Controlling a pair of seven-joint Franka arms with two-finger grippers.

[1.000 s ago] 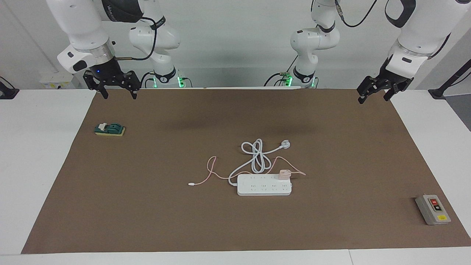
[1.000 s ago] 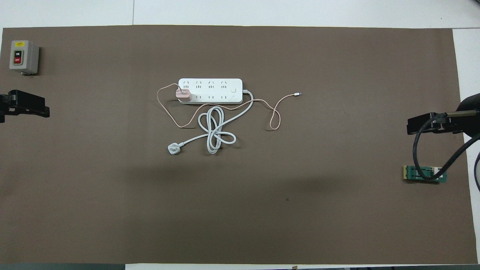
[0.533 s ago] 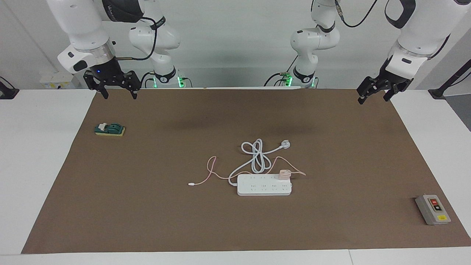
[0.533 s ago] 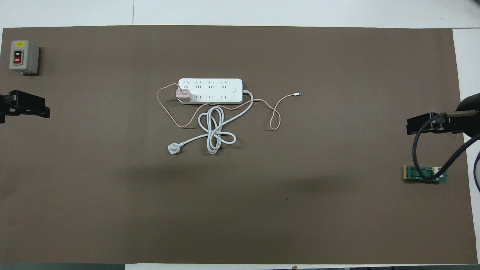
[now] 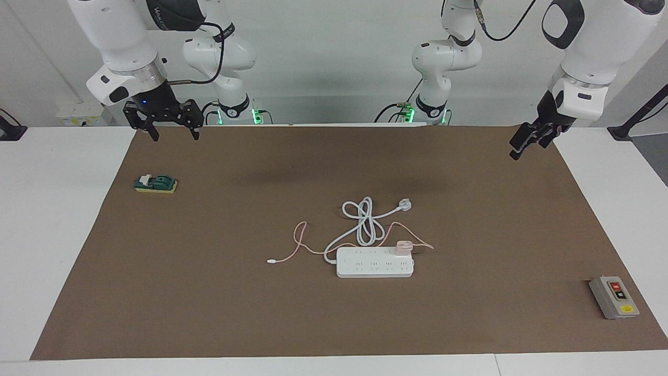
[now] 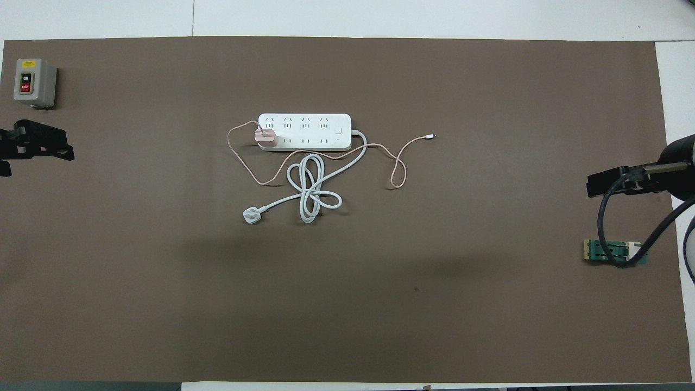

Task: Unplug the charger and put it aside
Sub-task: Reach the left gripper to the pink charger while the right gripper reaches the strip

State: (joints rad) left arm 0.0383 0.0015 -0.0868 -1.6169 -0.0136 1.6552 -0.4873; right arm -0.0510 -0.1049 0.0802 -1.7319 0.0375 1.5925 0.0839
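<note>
The charger has only a thin pink cable (image 6: 246,166) trailing from it, which could tear if pulled, so the robot's left gripper should next grab the charger by its blocky body (image 6: 265,137).
The pale pink charger (image 5: 403,247) is plugged into the end socket of the white power strip (image 5: 373,263) at the middle of the mat, on the left arm's end of the strip. It also shows in the overhead view (image 6: 266,138) on the strip (image 6: 309,130). Its thin pink cable (image 5: 295,245) loops over the mat on the robots' side of the strip. My left gripper (image 5: 527,145) is open and empty, in the air over the mat's corner. My right gripper (image 5: 169,129) is open and empty over the mat's other near corner.
The strip's thick white cord and round white plug (image 5: 405,204) lie coiled nearer to the robots than the strip. A grey on/off switch box (image 5: 614,297) sits at the left arm's end. A green block (image 5: 155,184) lies at the right arm's end.
My left gripper has turned about its wrist and dropped slightly. My right gripper has shifted a little toward the table's middle. The charger and strip have not moved.
</note>
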